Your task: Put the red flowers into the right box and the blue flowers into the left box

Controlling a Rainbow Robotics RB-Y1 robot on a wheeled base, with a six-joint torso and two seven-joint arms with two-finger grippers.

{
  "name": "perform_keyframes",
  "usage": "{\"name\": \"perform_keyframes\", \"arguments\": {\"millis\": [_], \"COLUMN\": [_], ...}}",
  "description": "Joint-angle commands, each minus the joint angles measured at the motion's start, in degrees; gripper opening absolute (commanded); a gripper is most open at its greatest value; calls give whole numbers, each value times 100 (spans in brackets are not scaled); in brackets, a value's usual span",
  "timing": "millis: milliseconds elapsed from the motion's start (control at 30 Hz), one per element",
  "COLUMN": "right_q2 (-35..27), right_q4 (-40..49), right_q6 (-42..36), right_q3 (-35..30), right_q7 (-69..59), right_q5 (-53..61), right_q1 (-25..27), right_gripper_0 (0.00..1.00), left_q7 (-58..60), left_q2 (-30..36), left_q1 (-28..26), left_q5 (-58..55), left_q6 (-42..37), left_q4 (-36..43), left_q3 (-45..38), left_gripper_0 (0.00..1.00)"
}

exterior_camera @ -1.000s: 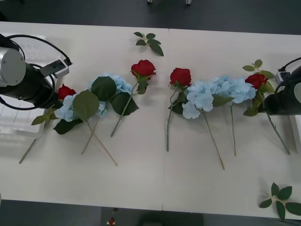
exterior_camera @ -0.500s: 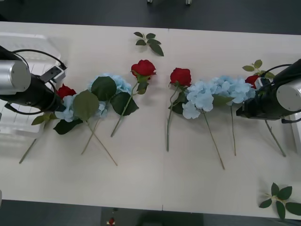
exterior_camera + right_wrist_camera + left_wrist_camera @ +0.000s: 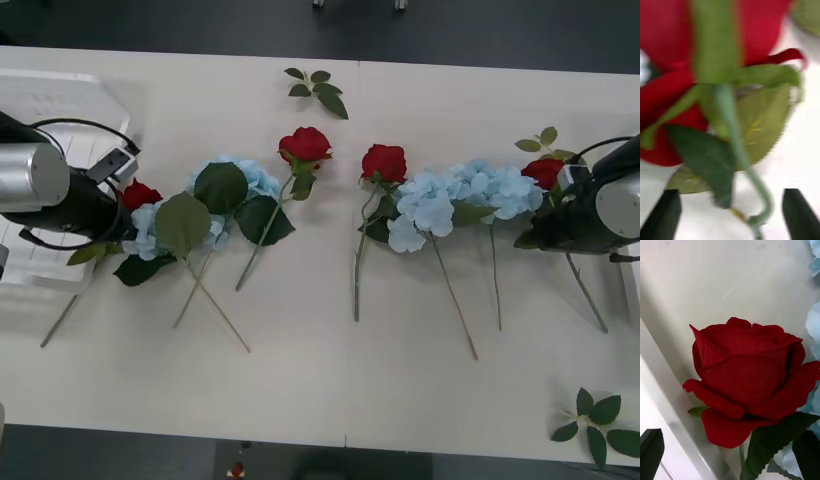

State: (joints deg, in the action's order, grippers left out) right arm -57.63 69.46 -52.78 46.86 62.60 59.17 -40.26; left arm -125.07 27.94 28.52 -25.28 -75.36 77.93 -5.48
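Observation:
The rose's red petals spread wide and thin above my fingertips. My right gripper needs to grab the rose by its green stem [image 3: 584,288] next.
Several red flowers lie on the table: one at the far left [image 3: 140,193], two in the middle [image 3: 305,145] [image 3: 384,162], one at the far right [image 3: 545,172]. Blue flowers lie in a left cluster [image 3: 232,188] and a right cluster [image 3: 470,190]. My left gripper [image 3: 118,222] hovers by the far-left rose [image 3: 748,382]; it is open [image 3: 730,435], fingers either side of the bloom's base. My right gripper [image 3: 535,235] is open [image 3: 731,193] around the far-right rose's stem [image 3: 733,123]. The left box [image 3: 50,100] sits behind my left arm. The right box's rim [image 3: 632,285] shows at the right edge.
Bloomless leaf sprigs lie at the back centre [image 3: 318,90] and the front right corner [image 3: 598,420]. Long stems trail toward the table's front edge. A seam [image 3: 350,350] runs down the middle of the table.
Both arms have come down toward their outer roses. The right arm swung in to the left, then eased back slightly. The far-right rose's stem shifted a little.

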Motion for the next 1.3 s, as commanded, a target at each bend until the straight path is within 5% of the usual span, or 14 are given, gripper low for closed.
{"name": "perform_keyframes", "arguments": {"millis": [33, 567, 900, 1067, 1300], "right_q2": [59, -258, -1383, -1848, -1743], "right_q4": [-12, 270, 700, 384, -618], "right_q6": [22, -180, -1279, -1367, -1261], "right_q3": [86, 86, -362, -485, -520], "right_q7": [-195, -72, 209, 1035, 1984], "right_q5": [-178, 156, 1035, 991, 771], "right_q1": [-53, -167, -1055, -1336, -1318], "right_gripper_0": [0, 0, 0, 0, 0], "left_q7": [202, 492, 510, 519, 510], "left_q2": [185, 185, 194, 194, 185], "left_q1": [189, 224, 233, 233, 233], "left_q5": [-3, -196, -249, -258, -275], "left_q6": [197, 558, 1234, 1331, 1999], "left_q4": [12, -84, -542, -577, -1034], "left_q3": [214, 786, 961, 961, 1005], "left_gripper_0": [100, 100, 100, 100, 100]}}
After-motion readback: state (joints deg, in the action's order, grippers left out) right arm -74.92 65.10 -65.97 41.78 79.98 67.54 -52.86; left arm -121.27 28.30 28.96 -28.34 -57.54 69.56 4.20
